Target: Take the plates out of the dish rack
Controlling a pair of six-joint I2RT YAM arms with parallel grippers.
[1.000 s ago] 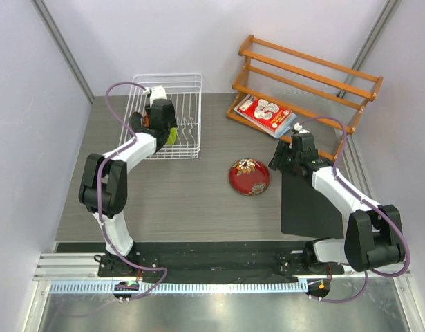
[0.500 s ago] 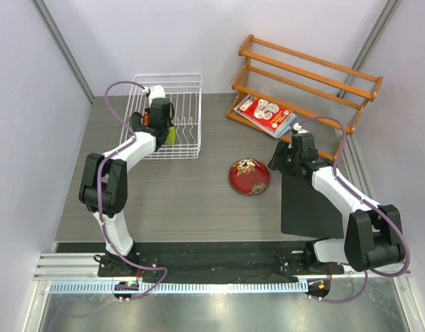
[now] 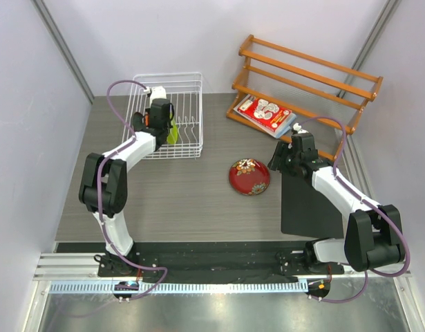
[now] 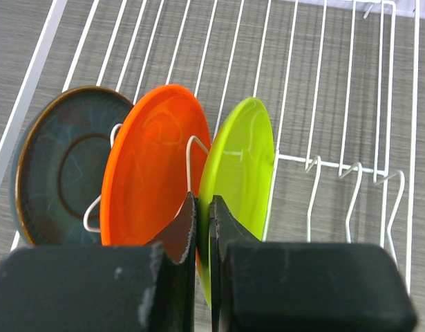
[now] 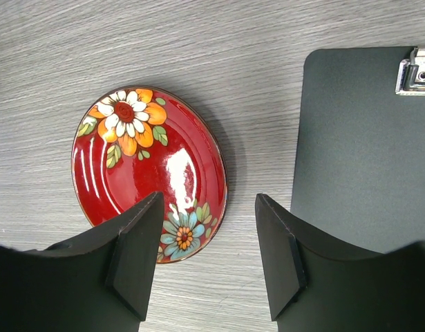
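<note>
My left gripper's fingers pinch the lime green plate's near rim, so if I lifted my left gripper now, the lime green plate would rise out of the dish rack.
Three plates stand upright in the white wire dish rack: dark teal-grey, orange and lime green. My left gripper is shut on the near rim of the lime green plate, which still sits in its slot. From above, that gripper is inside the dish rack. The red floral plate lies flat on the table. My right gripper hovers open over its right edge, holding nothing. The top view shows the red plate just left of the right gripper.
A black clipboard lies on the table under the right arm. An orange wooden slatted shelf stands at the back right with a red-and-white patterned pack on its lowest level.
My left gripper has closed its jaws onto the lime green plate's rim. The right arm and the red plate have stayed where they were.
</note>
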